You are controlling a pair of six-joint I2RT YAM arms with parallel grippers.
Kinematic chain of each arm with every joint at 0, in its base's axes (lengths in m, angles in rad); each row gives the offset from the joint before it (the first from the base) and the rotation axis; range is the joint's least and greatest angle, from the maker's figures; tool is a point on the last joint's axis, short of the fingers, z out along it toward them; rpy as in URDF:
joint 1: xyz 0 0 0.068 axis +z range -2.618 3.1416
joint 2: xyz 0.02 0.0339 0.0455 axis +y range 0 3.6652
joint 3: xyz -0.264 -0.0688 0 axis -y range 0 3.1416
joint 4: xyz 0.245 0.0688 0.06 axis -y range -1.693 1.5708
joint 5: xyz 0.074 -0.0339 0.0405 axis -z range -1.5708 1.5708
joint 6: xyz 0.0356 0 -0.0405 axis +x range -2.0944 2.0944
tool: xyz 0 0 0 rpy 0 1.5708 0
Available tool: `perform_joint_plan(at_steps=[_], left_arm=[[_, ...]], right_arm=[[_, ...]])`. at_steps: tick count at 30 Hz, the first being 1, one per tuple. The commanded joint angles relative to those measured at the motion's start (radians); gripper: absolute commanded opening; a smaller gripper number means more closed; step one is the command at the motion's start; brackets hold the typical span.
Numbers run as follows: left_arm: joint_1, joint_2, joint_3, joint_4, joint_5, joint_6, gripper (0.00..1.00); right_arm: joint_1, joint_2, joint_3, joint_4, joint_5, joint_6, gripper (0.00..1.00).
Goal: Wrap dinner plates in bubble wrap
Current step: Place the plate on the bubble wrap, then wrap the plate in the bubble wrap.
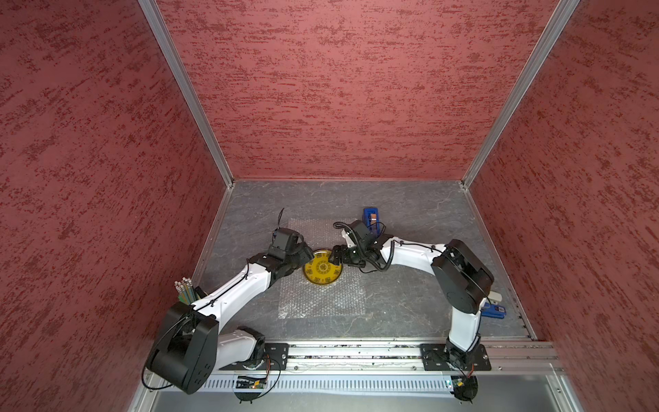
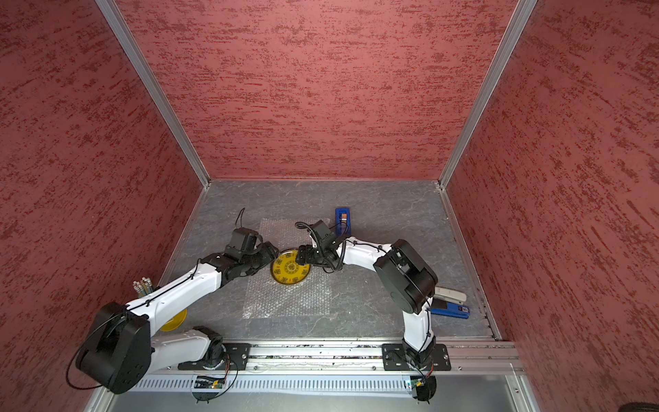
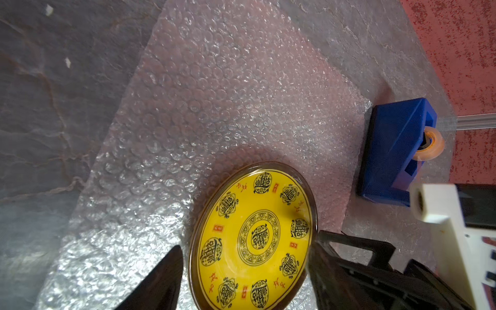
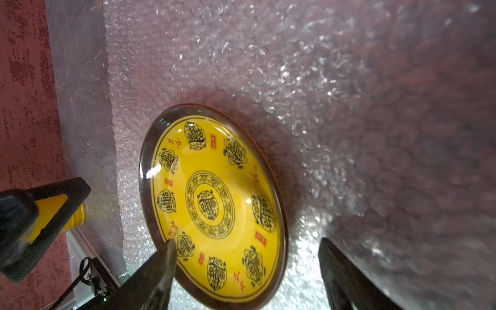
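Observation:
The bubble wrap (image 1: pixel 321 299) needs to be folded over, so my right gripper should grab it next by its loose edge on that side.
The yellow dinner plate (image 1: pixel 322 273) (image 2: pixel 289 273) with a dark rim lies on the clear bubble wrap (image 1: pixel 321 299) (image 2: pixel 285 299), near the sheet's middle. My left gripper (image 1: pixel 309 255) (image 3: pixel 245 244) is at the plate's left far edge, open. Its jaws straddle the plate, and a strip of wrap shows between one finger (image 3: pixel 166 276) and the rim. My right gripper (image 1: pixel 335 254) (image 4: pixel 247 240) is at the plate's right far edge, also open. One of its fingertips (image 4: pixel 169 249) lies over the plate's rim and the other stands off the plate over the wrap.
A blue tape dispenser (image 1: pixel 371 217) (image 3: pixel 394 150) stands just past the wrap's far right corner, behind my right wrist. A yellow pencil cup (image 1: pixel 185 290) (image 2: pixel 174 319) is at the left wall under my left arm. A blue and white stapler (image 2: pixel 449 303) lies at the right.

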Motion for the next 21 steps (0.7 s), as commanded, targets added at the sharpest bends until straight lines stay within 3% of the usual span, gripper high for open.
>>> perform_joint_plan(at_steps=[1,2,4,6,9,13,21], left_arm=[[0.001,0.021,-0.003,0.049,0.021,-0.014,0.73],[-0.002,0.025,-0.002,0.054,0.021,-0.017,0.72],[-0.006,0.034,-0.002,0.066,0.018,-0.024,0.71],[-0.006,0.039,-0.007,0.078,0.017,-0.029,0.71],[-0.002,0.044,-0.011,0.084,0.013,-0.031,0.71],[0.009,0.048,-0.011,0.085,0.011,-0.031,0.7],[0.027,0.04,-0.021,0.058,0.02,-0.035,0.68]], right_arm=[[0.039,-0.144,-0.045,-0.116,0.153,-0.014,0.82],[0.052,-0.18,-0.073,-0.134,0.159,-0.01,0.78],[0.081,-0.266,-0.153,-0.174,0.172,0.029,0.56],[0.104,-0.338,-0.246,-0.202,0.159,0.086,0.41],[0.13,-0.427,-0.402,-0.192,0.099,0.181,0.31],[0.149,-0.481,-0.518,-0.113,0.041,0.244,0.26],[0.151,-0.392,-0.528,-0.033,0.003,0.264,0.28]])
